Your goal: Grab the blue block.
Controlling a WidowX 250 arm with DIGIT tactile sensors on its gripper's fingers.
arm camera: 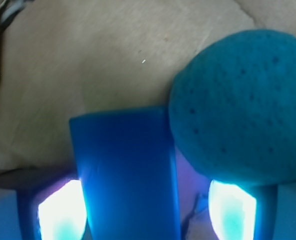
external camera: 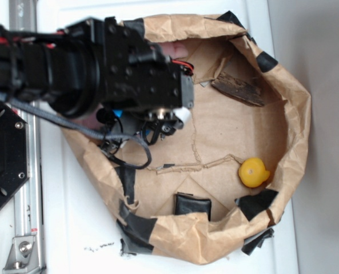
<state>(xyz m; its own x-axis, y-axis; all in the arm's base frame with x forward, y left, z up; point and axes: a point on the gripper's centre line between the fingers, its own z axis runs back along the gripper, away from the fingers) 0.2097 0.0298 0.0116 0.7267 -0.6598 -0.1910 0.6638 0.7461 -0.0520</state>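
Note:
I need to close my gripper on the blue block, because my fingers are down beside the blue block's long sides, around its near end (arm camera: 134, 222).
The blue block (arm camera: 125, 170) lies on brown paper and runs lengthwise between my two fingers in the wrist view. My gripper (arm camera: 148, 211) is open around it. The left finger (arm camera: 62, 212) is right against the block's left edge, and the right finger (arm camera: 231, 210) stands a clear gap away from its right edge. A round fuzzy teal ball (arm camera: 237, 105) presses against the block's right side, just above the right finger. In the exterior view the gripper (external camera: 163, 119) reaches down in the left part of the paper nest, and the arm hides the block.
A crumpled brown paper wall (external camera: 298, 114) with black tape rings the work area. Inside it are a yellow toy (external camera: 253, 172) at the right, a dark wood piece (external camera: 238, 88) at the back and a black pad (external camera: 192, 204) at the front.

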